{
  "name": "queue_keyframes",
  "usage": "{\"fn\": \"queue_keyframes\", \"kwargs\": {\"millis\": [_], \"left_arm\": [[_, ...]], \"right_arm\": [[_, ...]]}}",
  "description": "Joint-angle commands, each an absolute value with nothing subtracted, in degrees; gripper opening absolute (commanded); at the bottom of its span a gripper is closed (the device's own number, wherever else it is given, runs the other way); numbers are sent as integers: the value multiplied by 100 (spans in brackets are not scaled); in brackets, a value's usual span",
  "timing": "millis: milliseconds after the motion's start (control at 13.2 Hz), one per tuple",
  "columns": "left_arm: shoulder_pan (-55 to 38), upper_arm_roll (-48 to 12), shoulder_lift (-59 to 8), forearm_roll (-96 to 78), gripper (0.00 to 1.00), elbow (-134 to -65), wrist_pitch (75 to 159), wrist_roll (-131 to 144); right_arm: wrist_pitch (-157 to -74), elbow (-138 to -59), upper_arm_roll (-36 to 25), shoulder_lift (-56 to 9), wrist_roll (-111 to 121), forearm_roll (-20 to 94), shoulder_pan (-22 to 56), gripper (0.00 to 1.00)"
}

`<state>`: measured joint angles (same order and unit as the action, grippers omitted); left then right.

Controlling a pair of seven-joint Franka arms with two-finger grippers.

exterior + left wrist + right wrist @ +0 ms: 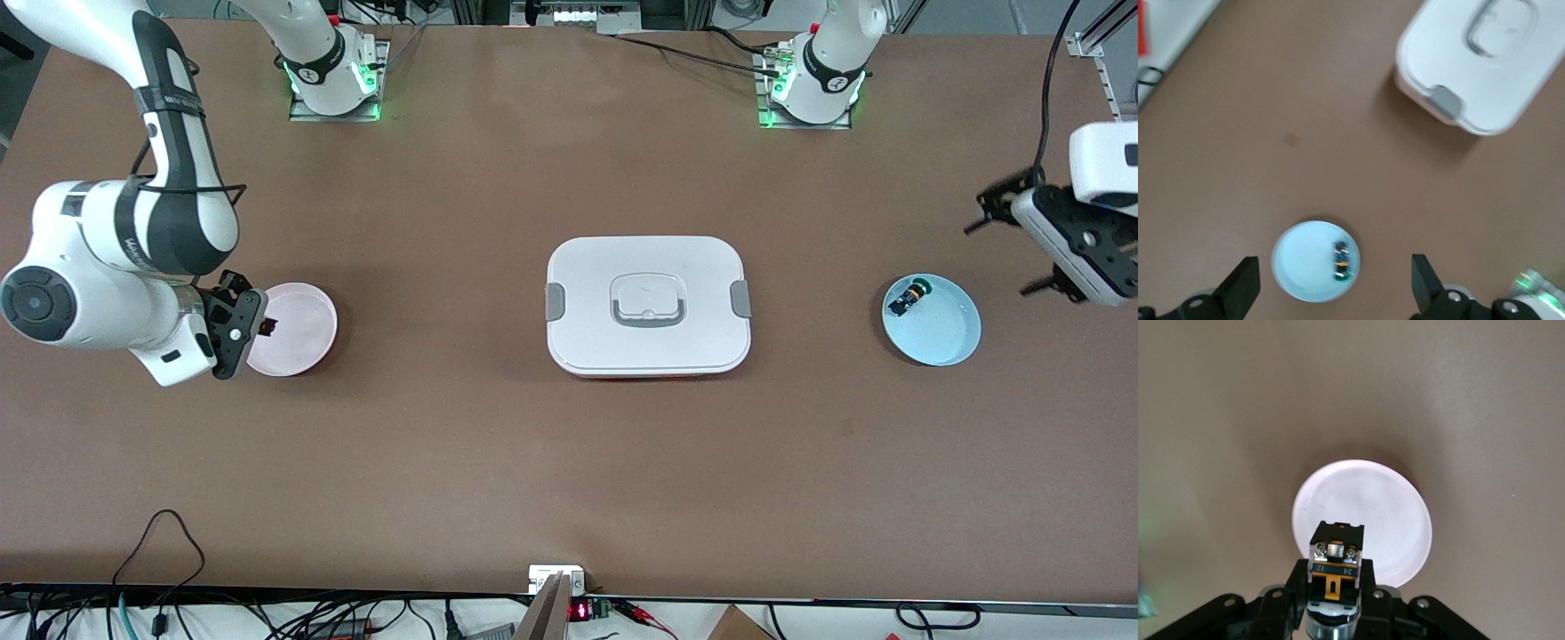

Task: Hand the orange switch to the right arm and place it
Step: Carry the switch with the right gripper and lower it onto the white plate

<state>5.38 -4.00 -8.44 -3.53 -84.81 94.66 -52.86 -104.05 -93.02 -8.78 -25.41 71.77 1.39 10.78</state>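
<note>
The orange switch hangs high above the pink plate in the right wrist view. My right gripper should hold it and lower it about 15 cm first, then let go.
My right gripper (258, 324) is shut on the black switch (269, 325) and holds it over the edge of the pink plate (302, 342) at the right arm's end of the table. In the right wrist view the switch (1336, 563) sits between the jaws of the gripper (1335, 587), black body, small orange clip and screw terminals showing, above the pink plate (1365, 507). My left gripper (1000, 253) is open and empty, up in the air beside the blue plate (942, 338); in the left wrist view the gripper (1333, 283) has its fingers (1241, 283) wide apart.
A white lidded box (647, 307) stands mid-table and also shows in the left wrist view (1485, 60). The blue plate (1301, 263) holds a small black-and-blue switch with a green cap (911, 295), also visible in the left wrist view (1341, 260).
</note>
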Motion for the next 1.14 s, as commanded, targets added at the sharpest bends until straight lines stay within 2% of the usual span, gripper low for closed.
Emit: {"fn": "queue_keyframes", "kwargs": {"millis": [0, 152, 303, 606, 1061], "left_arm": [[413, -167, -694, -115, 100, -8771, 10264, -5265], [404, -158, -607, 105, 100, -8973, 10301, -5108], [335, -158, -414, 315, 100, -9017, 10126, -3379], [229, -158, -290, 325, 100, -9105, 9617, -558], [290, -105, -378, 299, 100, -9018, 9387, -36]], "right_arm": [[-11281, -10114, -817, -2356, 7741, -175, 1046, 15], [-11958, -10571, -817, -2355, 8006, -184, 976, 15], [-12783, -11124, -817, -2382, 8042, -193, 949, 15], [-13595, -11732, -817, -2417, 8042, -193, 949, 15], [-13886, -11962, -817, -2443, 8349, -193, 862, 18]]}}
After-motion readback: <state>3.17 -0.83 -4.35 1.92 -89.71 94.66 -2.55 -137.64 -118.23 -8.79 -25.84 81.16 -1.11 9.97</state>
